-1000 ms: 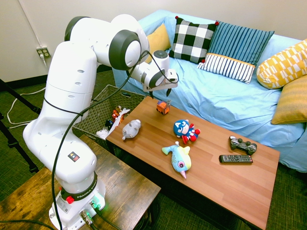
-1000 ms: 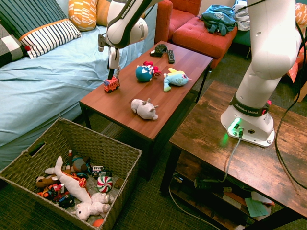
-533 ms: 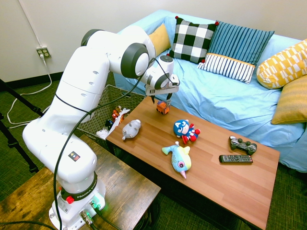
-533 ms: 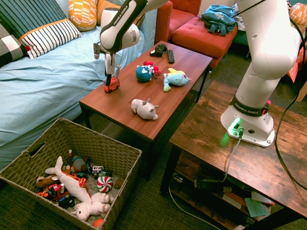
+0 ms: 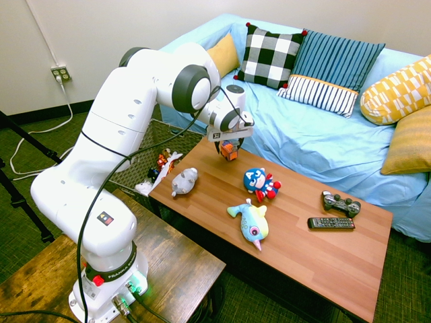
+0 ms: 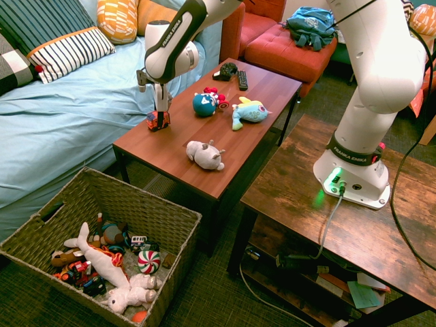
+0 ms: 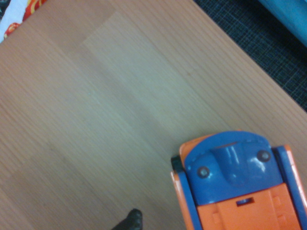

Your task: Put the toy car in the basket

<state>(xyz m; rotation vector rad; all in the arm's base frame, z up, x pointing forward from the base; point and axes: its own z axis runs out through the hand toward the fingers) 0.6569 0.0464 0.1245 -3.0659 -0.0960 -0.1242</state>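
My gripper closes on the toy car now: the fingers reach down on either side of the car, so closing now would catch the car.
The toy car (image 5: 229,152) is a small orange box with blue and red details, standing near the far corner of the wooden table (image 5: 316,256), on the sofa side. My gripper (image 5: 227,144) has come straight down onto it, open, its fingers at the car's sides; the car still rests on the table. From the other side the gripper (image 6: 160,113) sits right on top of the car (image 6: 158,122). The wrist view shows the car's blue and orange roof (image 7: 237,191) close up. The basket (image 6: 129,199), woven and grey-green, stands on the floor off the table's end, holding several toys.
On the table lie a grey plush animal (image 5: 183,180), a blue-and-red superhero plush (image 5: 260,182), a pastel narwhal plush (image 5: 250,222), a game controller (image 5: 341,203) and a remote (image 5: 330,223). A blue-covered sofa (image 5: 316,134) with cushions runs behind the table.
The gripper has dropped from above and beside the car down onto it, turning at the wrist. The car has not moved.
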